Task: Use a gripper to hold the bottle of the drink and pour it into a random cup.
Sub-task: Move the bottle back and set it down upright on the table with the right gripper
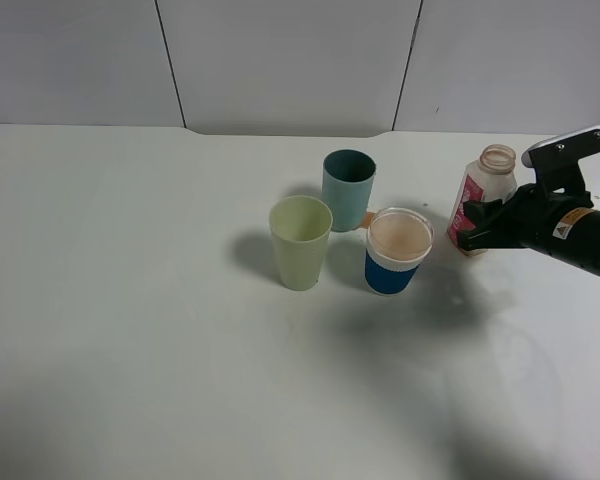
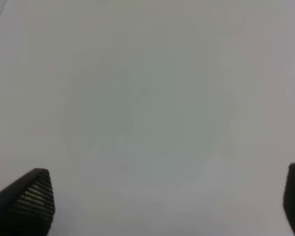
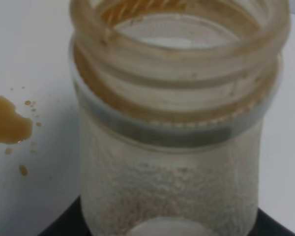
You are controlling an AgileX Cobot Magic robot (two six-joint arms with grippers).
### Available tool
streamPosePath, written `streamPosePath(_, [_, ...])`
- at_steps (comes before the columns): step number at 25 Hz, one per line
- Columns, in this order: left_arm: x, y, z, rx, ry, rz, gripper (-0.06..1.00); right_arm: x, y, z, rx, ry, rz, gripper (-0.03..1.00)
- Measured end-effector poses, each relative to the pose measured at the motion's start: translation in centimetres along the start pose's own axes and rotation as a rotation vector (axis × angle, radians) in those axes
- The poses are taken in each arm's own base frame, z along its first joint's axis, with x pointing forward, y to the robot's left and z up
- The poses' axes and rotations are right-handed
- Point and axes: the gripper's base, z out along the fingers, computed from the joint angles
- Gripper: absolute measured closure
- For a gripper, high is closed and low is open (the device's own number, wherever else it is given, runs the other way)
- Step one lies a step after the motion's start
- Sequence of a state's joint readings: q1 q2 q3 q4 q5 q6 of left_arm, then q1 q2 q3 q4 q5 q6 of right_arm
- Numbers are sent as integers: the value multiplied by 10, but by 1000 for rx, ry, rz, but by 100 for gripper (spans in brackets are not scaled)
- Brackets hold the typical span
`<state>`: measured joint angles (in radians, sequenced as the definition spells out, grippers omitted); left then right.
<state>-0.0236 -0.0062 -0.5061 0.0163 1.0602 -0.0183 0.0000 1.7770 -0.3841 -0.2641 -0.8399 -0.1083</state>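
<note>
The lower edge of the bottle is resting on the white table and the bottle would stay standing, so my right gripper should open.
The bottle stands upright on the white table at the right, capless, with a red-pink label. My right gripper is closed around its lower body. In the right wrist view the bottle fills the frame; it looks cloudy, with brown residue at its neck and speckles down its body. A small brown puddle of the drink lies on the table. Three cups stand left of the bottle: a blue one with a white rim showing a pale tan inside, a teal one and a light green one. My left gripper is open over bare table.
The small brown puddle sits between the teal and blue cups. The table's far edge meets a white panelled wall. The left arm is outside the exterior high view.
</note>
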Motion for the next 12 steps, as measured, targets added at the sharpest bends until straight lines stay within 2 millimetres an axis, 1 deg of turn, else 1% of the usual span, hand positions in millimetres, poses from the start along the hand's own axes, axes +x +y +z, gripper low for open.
streamPosePath(6, [0,0,0,0,0,0,2,1,1,-2,0,-5,3,61])
streamPosePath(7, [0,0,0,0,0,0,2,2,2,-3,1,-7,7,59])
streamPosePath(9, [0,0,0,0,0,0,2,5,2,-6,8,-17,18,50])
streamPosePath(12, [0,0,0,0,0,0,2,6,2,-10,37,-46,45,31])
